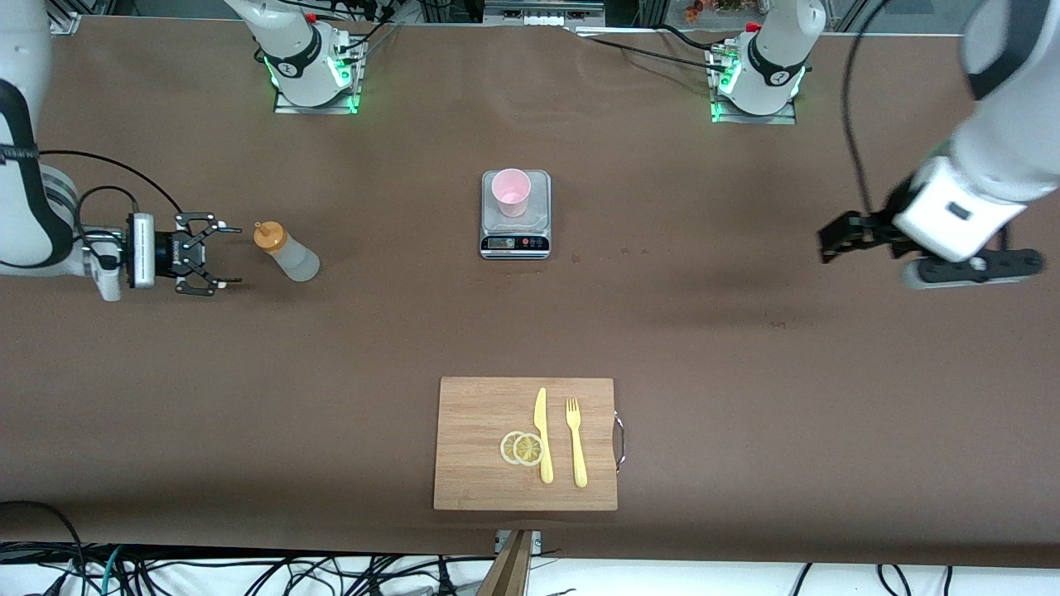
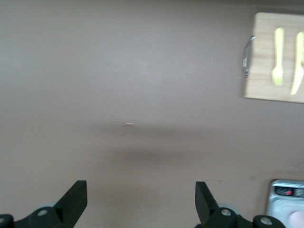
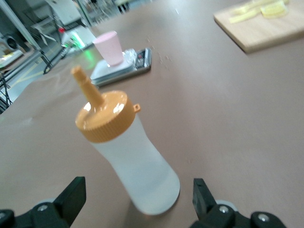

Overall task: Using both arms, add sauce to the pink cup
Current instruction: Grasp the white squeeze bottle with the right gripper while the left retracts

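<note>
The right gripper picks up the sauce bottle by its whitish body next, which leaves the sauce bottle's orange nozzle cap free to pour over the pink cup.
The sauce bottle (image 1: 286,251), whitish with an orange nozzle cap, stands on the brown table toward the right arm's end. My right gripper (image 1: 238,256) hangs low beside it, open, fingertips pointing at the bottle and a short way off it. In the right wrist view the bottle (image 3: 128,152) stands just ahead of the open right gripper (image 3: 137,184), untouched. The pink cup (image 1: 511,192) sits on a small grey scale (image 1: 515,240) mid-table; the cup (image 3: 110,47) also shows in the right wrist view. My left gripper (image 1: 832,238) hovers open over bare table at the left arm's end; the left gripper (image 2: 141,187) holds nothing.
A wooden cutting board (image 1: 480,447) lies nearer to the front camera than the scale, carrying a yellow knife (image 1: 543,434), a yellow fork (image 1: 575,443) and two lemon slices (image 1: 522,448). The left wrist view catches the board (image 2: 266,76) and a corner of the scale (image 2: 285,199).
</note>
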Tool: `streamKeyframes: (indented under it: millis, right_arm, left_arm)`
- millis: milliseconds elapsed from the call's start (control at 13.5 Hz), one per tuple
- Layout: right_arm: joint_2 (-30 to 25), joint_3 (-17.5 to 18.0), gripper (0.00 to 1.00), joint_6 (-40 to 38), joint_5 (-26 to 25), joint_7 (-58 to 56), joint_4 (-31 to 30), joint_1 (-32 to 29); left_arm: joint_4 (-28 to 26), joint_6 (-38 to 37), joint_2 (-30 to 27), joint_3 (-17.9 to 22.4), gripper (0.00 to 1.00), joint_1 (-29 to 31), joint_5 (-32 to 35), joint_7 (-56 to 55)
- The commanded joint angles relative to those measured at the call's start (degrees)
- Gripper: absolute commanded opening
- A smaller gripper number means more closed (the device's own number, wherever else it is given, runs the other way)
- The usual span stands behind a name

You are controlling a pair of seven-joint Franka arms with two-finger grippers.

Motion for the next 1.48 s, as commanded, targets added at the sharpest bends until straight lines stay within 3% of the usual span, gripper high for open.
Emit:
streamKeyframes:
  millis: [0,295,1107,1181,1255,1403]
  right_arm:
    - [4.2,0.1,1.00,-3.6,4.0,-10.5,0.7,-1.4]
    - [7.6,0.3,1.00,-5.9,4.6,-19.8,1.1,-0.4]
    - [10.3,3.8,1.00,-5.8,9.1,-19.4,1.8,2.7]
    - [10.4,3.8,0.98,-5.9,8.9,-17.8,1.8,2.7]
    - [10.3,3.8,0.89,-6.1,8.3,-16.0,1.9,2.7]
    - [10.3,3.8,0.66,-6.1,7.8,-15.6,3.0,3.2]
  left_arm:
    - [2.3,-4.2,-0.3,3.4,1.00,0.1,-1.2,6.9]
    - [2.7,-5.2,0.6,3.4,1.00,1.3,-1.1,7.4]
    - [2.8,-5.2,1.1,3.0,1.00,0.7,-1.2,7.3]
    - [2.8,-5.1,1.1,3.0,1.00,0.6,-1.2,7.3]
    - [2.8,-5.1,1.1,3.0,1.00,0.5,-1.2,7.3]
    - [2.8,-5.1,1.2,3.0,1.00,0.4,-1.2,7.3]
